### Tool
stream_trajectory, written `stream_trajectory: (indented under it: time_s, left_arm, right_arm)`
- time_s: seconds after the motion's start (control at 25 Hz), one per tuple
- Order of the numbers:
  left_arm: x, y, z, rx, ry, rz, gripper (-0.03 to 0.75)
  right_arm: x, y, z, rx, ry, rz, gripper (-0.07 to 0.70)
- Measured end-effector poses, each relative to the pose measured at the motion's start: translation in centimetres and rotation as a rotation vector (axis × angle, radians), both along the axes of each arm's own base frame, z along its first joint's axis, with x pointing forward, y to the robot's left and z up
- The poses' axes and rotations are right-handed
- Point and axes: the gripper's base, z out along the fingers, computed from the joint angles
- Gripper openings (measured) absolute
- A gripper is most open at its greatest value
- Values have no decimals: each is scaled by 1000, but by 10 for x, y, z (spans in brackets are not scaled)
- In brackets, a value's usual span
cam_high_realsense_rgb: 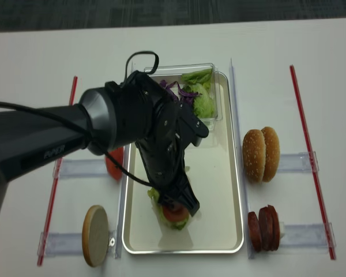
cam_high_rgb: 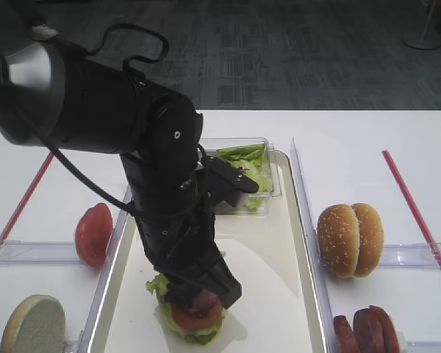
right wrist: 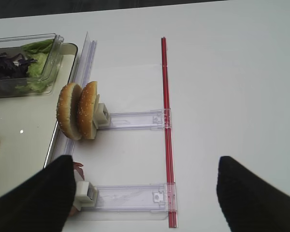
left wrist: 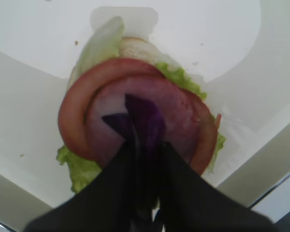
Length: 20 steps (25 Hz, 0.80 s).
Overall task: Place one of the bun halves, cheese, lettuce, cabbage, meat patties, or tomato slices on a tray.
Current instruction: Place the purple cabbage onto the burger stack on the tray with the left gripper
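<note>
My left gripper will open, because the purple cabbage (left wrist: 142, 118) hangs over the pink round slice. The cabbage would stay on the stack.
My left gripper (left wrist: 144, 145) is shut on a clump of purple cabbage (left wrist: 142, 118), right over a stack on the tray (cam_high_rgb: 279, 294). The stack is a bun half (left wrist: 135, 47), lettuce (left wrist: 77, 166), two tomato slices (left wrist: 75, 106) and a pink round slice (left wrist: 183, 116). The left arm hides most of it in the high view, where only a tomato slice (cam_high_rgb: 195, 316) and some lettuce show. My right gripper (right wrist: 145, 198) hangs open over the bare table, right of the tray, holding nothing.
A clear box (cam_high_rgb: 242, 158) with lettuce and cabbage (cam_high_realsense_rgb: 176, 89) sits at the tray's far end. Two bun halves (cam_high_rgb: 350, 239) and meat patties (cam_high_rgb: 366, 331) stand in holders on the right. Tomato slices (cam_high_rgb: 93, 234) and a bun half (cam_high_rgb: 33, 323) stand on the left.
</note>
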Motion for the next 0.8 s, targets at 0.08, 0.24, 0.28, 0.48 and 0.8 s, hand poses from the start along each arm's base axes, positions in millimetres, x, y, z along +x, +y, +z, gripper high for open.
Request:
stream_trajectory:
  time_s: [0.08,0.24,0.28,0.48,0.8]
  left_arm:
    - [0,0,-1,-2,4,1,128]
    - [0,0,-1,-2,4,1,193]
    - [0,0,-1,-2,5,1,213]
    - [0,0,-1,-1,6,1,291]
    - [3,-1,5,18,-11,-16,309]
  right_arm:
    - [0,0,0,0,0,0,613]
    - [0,0,0,0,0,0,613]
    - [0,0,0,0,0,0,613]
    - [0,0,0,0,0,0,613]
    - [0,0,0,0,0,0,613]
